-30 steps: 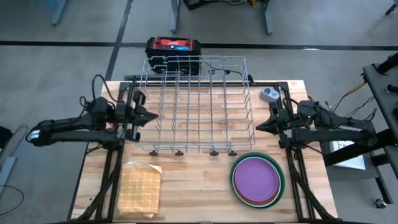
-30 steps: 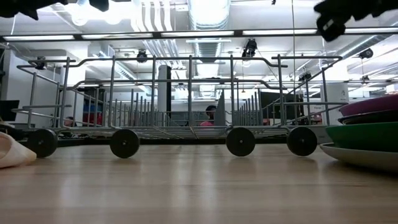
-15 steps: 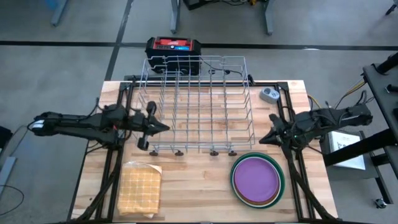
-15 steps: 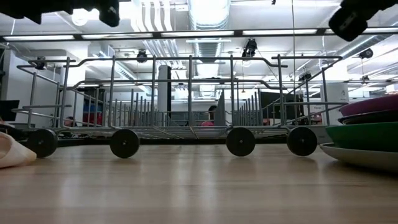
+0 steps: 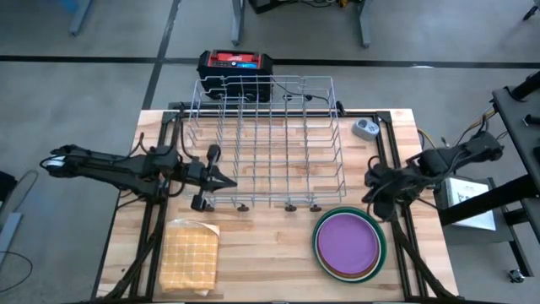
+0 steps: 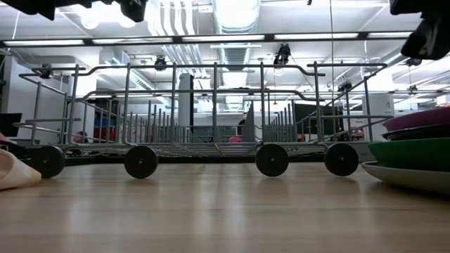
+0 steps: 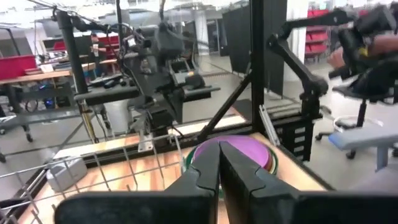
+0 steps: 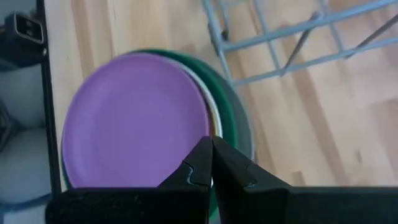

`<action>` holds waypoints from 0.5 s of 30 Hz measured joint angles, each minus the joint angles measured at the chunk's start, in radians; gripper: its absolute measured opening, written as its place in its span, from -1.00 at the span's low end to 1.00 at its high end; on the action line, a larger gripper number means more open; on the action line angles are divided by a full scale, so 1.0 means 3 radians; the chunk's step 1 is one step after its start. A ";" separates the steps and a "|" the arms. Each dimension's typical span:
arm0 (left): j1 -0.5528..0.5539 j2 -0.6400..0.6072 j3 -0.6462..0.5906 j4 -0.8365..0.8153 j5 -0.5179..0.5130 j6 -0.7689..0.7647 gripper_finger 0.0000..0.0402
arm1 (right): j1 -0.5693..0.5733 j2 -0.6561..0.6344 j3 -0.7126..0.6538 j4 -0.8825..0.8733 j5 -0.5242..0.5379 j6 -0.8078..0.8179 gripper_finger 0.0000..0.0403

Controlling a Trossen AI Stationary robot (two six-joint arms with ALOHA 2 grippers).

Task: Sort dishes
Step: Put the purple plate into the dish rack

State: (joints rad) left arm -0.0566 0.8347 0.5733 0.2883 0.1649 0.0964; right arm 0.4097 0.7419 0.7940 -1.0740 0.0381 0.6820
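My right gripper next needs to pick up the purple dish by its rim (image 5: 359,216), so that the top dish can be sorted into the wire dish rack (image 5: 268,139).
A stack of round plates (image 5: 348,245) rests on the near right of the table, the purple plate (image 8: 134,121) on top, with brown, white and green rims (image 8: 239,130) showing beneath it. In the low view the stack's edge (image 6: 415,151) shows at the right. My right gripper (image 5: 368,180) hovers shut just beyond the stack's far edge, pointing down at it (image 8: 210,163). My left gripper (image 5: 230,181) is shut, held above the table at the wire rack's near left corner, its fingers (image 7: 219,171) pointing toward the table's right.
A wire dish rack (image 5: 266,139) on small wheels fills the table's middle and far part. A tan waffle-patterned cloth (image 5: 191,256) lies near left. A small boxy grey gadget (image 5: 364,128) sits far right. Bare wood lies between cloth and plates.
My left gripper has moved toward the table's right and slightly nearer, along the rack's near left corner. My right gripper has swung toward the near edge and tipped downward over the plate stack. Both stayed shut; the plates have not moved.
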 joint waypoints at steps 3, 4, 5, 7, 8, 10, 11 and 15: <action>0.0000 -0.0051 0.0014 0.0006 -0.0028 -0.0117 -1.00 | 0.0170 0.0142 0.0000 -0.0001 -0.0042 0.0166 -1.00; 0.0000 -0.0063 0.0013 -0.0008 -0.0087 -0.0160 -1.00 | 0.0230 0.0187 -0.0001 -0.0001 -0.0042 0.0235 -1.00; 0.0000 -0.0076 0.0006 -0.0022 -0.0150 -0.0205 -1.00 | 0.0297 0.0229 -0.0004 -0.0003 -0.0041 0.0312 -1.00; 0.0000 -0.0102 -0.0010 -0.0062 -0.0295 -0.0289 -1.00 | 0.0429 0.0309 -0.0004 -0.0005 -0.0041 0.0450 -1.00; 0.0000 -0.0104 -0.0014 -0.0065 -0.0350 -0.0358 -1.00 | 0.0490 0.0354 -0.0004 -0.0005 -0.0032 0.0508 -1.00; 0.0001 -0.0095 -0.0017 -0.0042 -0.0386 -0.0538 -1.00 | 0.0583 0.0449 -0.0006 -0.0005 0.0040 0.0627 -1.00; 0.0000 -0.0077 -0.0019 0.0042 -0.0388 -0.0579 -1.00 | 0.0613 0.0495 -0.0006 -0.0005 0.0064 0.0627 -1.00; 0.0000 -0.0035 0.0046 0.0145 -0.0389 -0.0617 -1.00 | 0.0689 0.0719 -0.0008 0.0018 0.0082 0.0482 -1.00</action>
State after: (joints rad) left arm -0.0566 0.8242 0.5872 0.3317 0.0483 -0.0887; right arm 0.6164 0.9576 0.7918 -1.0688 0.0628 0.8266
